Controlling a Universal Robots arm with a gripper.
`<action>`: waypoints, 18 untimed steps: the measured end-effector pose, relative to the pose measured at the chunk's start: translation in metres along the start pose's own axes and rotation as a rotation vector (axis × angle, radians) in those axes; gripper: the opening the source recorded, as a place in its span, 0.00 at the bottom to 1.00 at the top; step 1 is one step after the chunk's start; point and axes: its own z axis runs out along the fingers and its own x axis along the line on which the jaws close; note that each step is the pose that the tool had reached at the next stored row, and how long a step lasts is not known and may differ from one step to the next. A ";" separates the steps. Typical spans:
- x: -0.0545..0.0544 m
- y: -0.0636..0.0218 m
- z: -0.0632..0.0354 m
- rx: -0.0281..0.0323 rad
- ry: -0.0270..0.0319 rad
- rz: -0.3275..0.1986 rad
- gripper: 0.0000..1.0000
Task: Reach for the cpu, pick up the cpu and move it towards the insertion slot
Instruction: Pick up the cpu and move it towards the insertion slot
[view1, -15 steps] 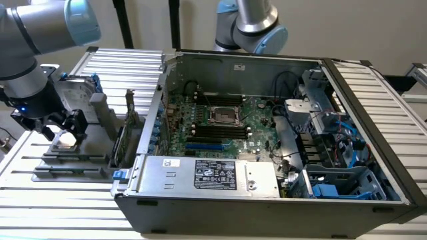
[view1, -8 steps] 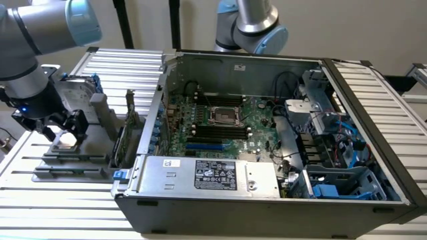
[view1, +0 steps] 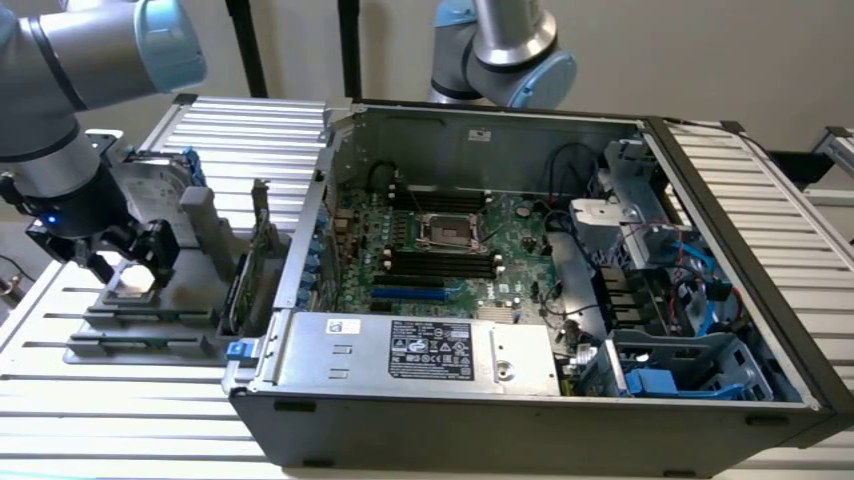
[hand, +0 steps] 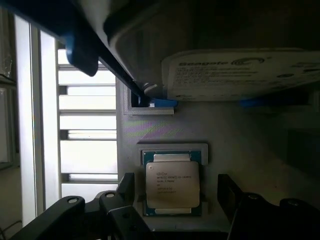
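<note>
The gripper needs to close on the CPU now, as its fingers are beside the CPU's edges, low over the holder tray.
The cpu (view1: 131, 283) (hand: 172, 184), a small square chip with a pale metal top, lies flat in a recess of a grey holder tray (view1: 174, 310) (hand: 165, 127) at the exterior view's left, outside the computer case. My gripper (view1: 127, 262) (hand: 176, 191) hangs just over it, open. One dark finger (hand: 125, 189) stands on each side of the chip, with a gap to it on both sides. The insertion slot (view1: 451, 232), a silvery square frame with a dark centre, sits on the green board inside the open case, well off to the exterior view's right.
A silver hard drive (hand: 240, 72) with blue rails stands in the holder close beyond the cpu. Upright cards (view1: 262, 245) and the case wall (view1: 320, 200) lie between tray and socket. Black memory slots (view1: 434, 265) flank the socket. A second arm (view1: 501, 50) stands behind the case.
</note>
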 end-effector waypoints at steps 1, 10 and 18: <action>0.000 0.0000 0.0001 -0.0001 -0.0002 0.000 0.76; 0.000 0.0000 0.0018 -0.0001 -0.0002 -0.005 0.76; 0.000 0.0000 0.0028 -0.0001 -0.0002 -0.007 0.69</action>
